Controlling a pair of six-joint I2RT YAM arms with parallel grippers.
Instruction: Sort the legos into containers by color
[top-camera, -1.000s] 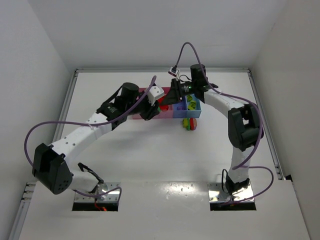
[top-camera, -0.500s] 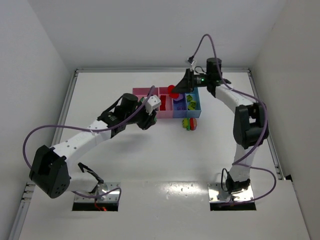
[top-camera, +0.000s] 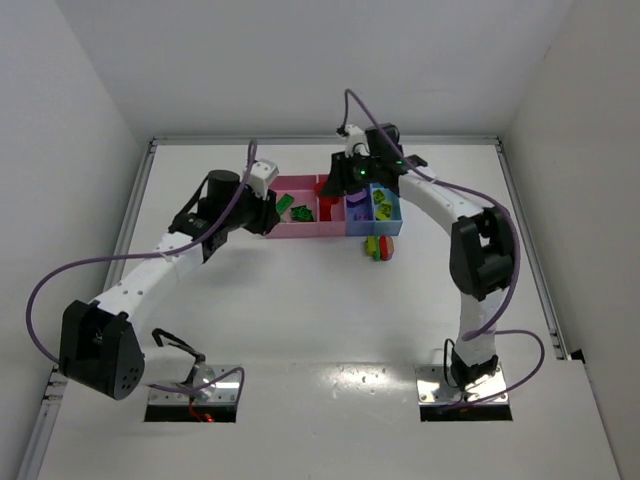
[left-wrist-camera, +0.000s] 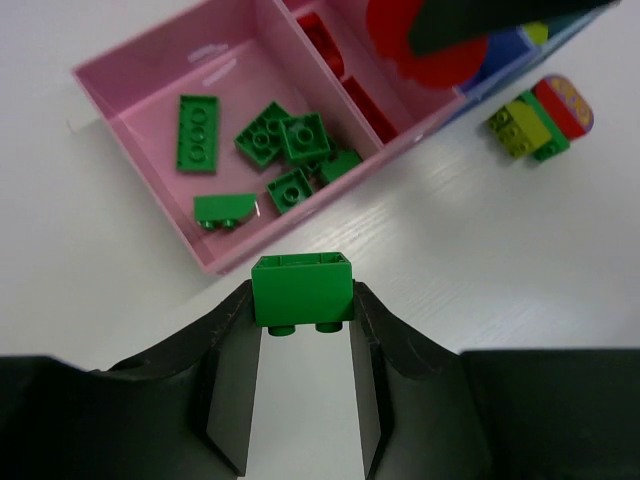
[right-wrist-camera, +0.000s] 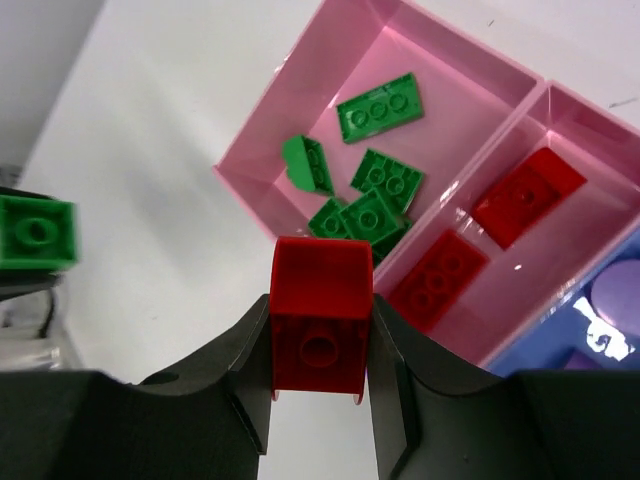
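The green lego goes toward the wide pink bin next in my left gripper. Short of the bin's near side, it would end on the table if I opened now.
My left gripper (left-wrist-camera: 302, 305) is shut on a green lego (left-wrist-camera: 302, 288) and holds it above the table, just in front of the wide pink bin (left-wrist-camera: 130, 110). Several green legos (left-wrist-camera: 285, 140) lie in that bin. My right gripper (right-wrist-camera: 322, 340) is shut on a red lego (right-wrist-camera: 322, 315) above the near edge of the pink bins. Red legos (right-wrist-camera: 528, 197) lie in the narrow pink bin (top-camera: 330, 228). In the top view the left gripper (top-camera: 268, 212) is left of the bins and the right gripper (top-camera: 340, 180) is over them.
A red, yellow and green lego stack (top-camera: 378, 246) lies on the table in front of the blue-violet bin (top-camera: 357, 226) and the light blue bin (top-camera: 392, 224); it also shows in the left wrist view (left-wrist-camera: 535, 115). Purple pieces (right-wrist-camera: 615, 300) lie in the blue-violet bin.
My left arm has swung back and to the left with the green lego. My right gripper has shifted a little left over the bins, still holding the red lego.
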